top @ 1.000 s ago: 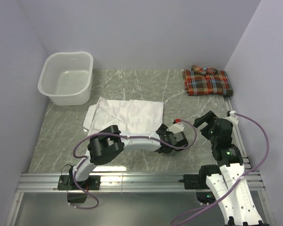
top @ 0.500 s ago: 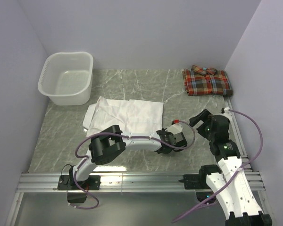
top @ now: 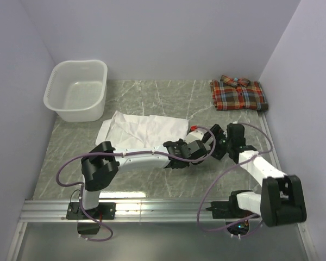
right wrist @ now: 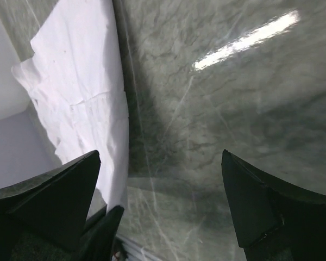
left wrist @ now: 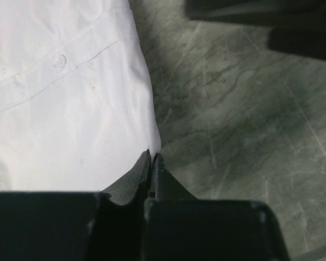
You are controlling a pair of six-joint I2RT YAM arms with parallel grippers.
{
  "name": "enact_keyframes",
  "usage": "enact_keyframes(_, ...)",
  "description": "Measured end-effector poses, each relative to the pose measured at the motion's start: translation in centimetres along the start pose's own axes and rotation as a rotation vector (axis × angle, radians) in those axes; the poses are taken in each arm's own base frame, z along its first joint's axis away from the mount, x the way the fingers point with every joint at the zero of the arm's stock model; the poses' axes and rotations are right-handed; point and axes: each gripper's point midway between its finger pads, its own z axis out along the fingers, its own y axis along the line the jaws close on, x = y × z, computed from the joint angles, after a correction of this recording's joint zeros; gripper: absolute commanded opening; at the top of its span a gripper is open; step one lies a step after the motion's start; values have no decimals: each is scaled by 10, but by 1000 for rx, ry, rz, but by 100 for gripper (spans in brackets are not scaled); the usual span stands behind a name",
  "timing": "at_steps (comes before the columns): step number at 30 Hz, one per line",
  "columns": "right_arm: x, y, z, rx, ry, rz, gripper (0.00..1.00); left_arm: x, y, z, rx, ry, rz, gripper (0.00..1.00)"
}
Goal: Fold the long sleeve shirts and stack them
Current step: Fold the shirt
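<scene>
One side of the shirt needs to be folded over the rest. My right gripper should next grab the white shirt's edge [top: 186,134] [right wrist: 120,180] next to my left gripper's fingers.
The white long sleeve shirt [top: 144,130] lies spread flat on the marble table, left of centre. My left gripper [top: 183,147] is at its near right corner. In the left wrist view the left gripper [left wrist: 152,156] is shut, its fingertips pinching the white shirt [left wrist: 70,109] at its right edge. My right gripper [top: 216,142] hangs open just right of that edge. Its spread fingers [right wrist: 60,190] frame bare table in the right wrist view, with the white shirt [right wrist: 81,98] at the left. The plaid shirt [top: 239,93] lies folded at the back right corner.
A white plastic laundry basket [top: 76,89] stands at the back left. Walls close the table on the left, back and right. The two grippers are close together near the table's [top: 152,98] middle, with purple cables looping around them.
My left gripper has shut at the white shirt's edge and shifted slightly left. The right arm has swung down and left, bringing its open gripper close to the shirt's right edge.
</scene>
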Motion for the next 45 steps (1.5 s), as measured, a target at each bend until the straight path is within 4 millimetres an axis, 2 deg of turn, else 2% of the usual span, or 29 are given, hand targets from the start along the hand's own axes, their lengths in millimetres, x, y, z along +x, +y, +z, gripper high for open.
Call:
enact_keyframes(6,33,10,41,-56,153,39,98,0,-5,-1,28,4,-7,1)
enact_keyframes(15,53,43,73,-179,244,62,81,1,-9,-1,54,19,-13,1)
enact_keyframes(18,60,47,77,-194,262,54,71,1,-11,-2,65,27,-15,1)
enact_keyframes(20,63,45,80,-193,267,50,61,-4,-15,-3,80,25,-22,2)
enact_keyframes(21,64,44,82,-190,270,50,50,-6,-17,-4,89,22,-26,3)
enact_keyframes(23,64,40,85,-181,267,50,38,-12,-22,-7,116,18,-37,4)
enact_keyframes(24,65,37,87,-171,270,54,27,-16,-26,-8,132,14,-43,7)
enact_keyframes(26,67,33,89,-160,274,53,16,-18,-29,-10,151,15,-49,12)
enact_keyframes(27,67,32,89,-156,276,55,7,-18,-29,-10,155,19,-50,21)
enact_keyframes(28,67,32,90,-155,275,48,3,-17,-29,-9,158,22,-50,30)
enact_keyframes(29,67,31,90,-151,270,45,0,-17,-30,-9,168,29,-56,41)
enact_keyframes(30,66,29,91,-146,265,35,0,-18,-31,-10,176,31,-64,60)
enact_keyframes(33,64,26,90,-124,257,2,0,-18,-29,-13,206,44,-108,79)
enact_keyframes(35,60,27,89,-100,246,-40,0,-19,-20,-19,217,48,-138,82)
enact_keyframes(40,42,29,88,-19,227,-189,0,-40,27,-48,234,11,-263,84)
enact_keyframes(42,31,31,86,23,214,-265,0,-52,52,-61,244,-19,-324,84)
enact_keyframes(45,13,32,81,98,191,-370,0,-65,104,-74,211,-66,-433,81)
